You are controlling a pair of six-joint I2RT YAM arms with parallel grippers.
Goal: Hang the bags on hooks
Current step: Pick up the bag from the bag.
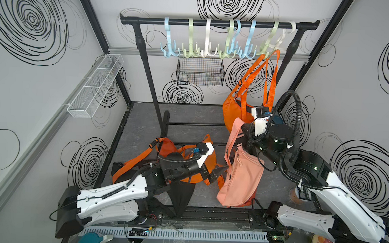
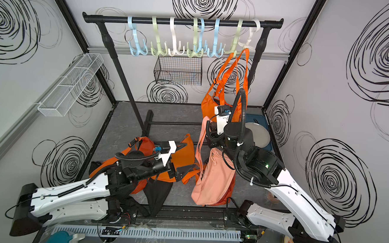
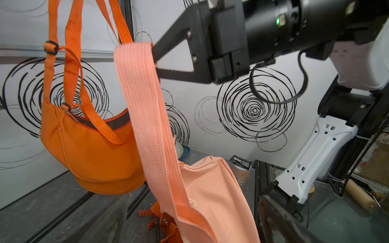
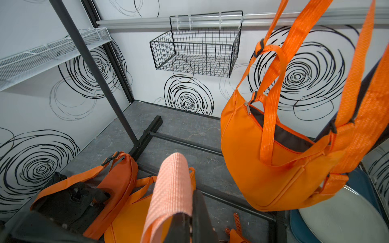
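My left gripper needs to grab the strap of the pink bag next, near the bag's body and away from my right gripper, to open the bag's loop for hanging.
The salmon-pink bag [image 1: 240,178] [image 2: 213,183] hangs by its strap [image 3: 143,94] with its bottom near the floor. My right gripper [image 1: 241,126] [image 2: 208,126] [image 3: 155,56] [image 4: 189,210] is shut on the top of that strap [image 4: 172,185], well below the hooks. Pastel hooks [image 1: 206,50] [image 2: 174,49] hang in a row on the black rail [image 1: 218,22]. My left gripper [image 1: 218,175] [image 2: 184,172] stands open beside the pink bag's left edge; the bag's strap and part of its body [image 3: 210,189] show ahead of its fingers in the left wrist view.
An orange bag [image 1: 237,110] [image 4: 263,157] hangs from a hook at the rail's right end, close behind the right gripper. More orange bags [image 1: 165,147] and a black one [image 1: 181,198] lie under the left arm. A black wire basket [image 1: 200,71] and a white mesh shelf [image 1: 96,86] hang on the walls.
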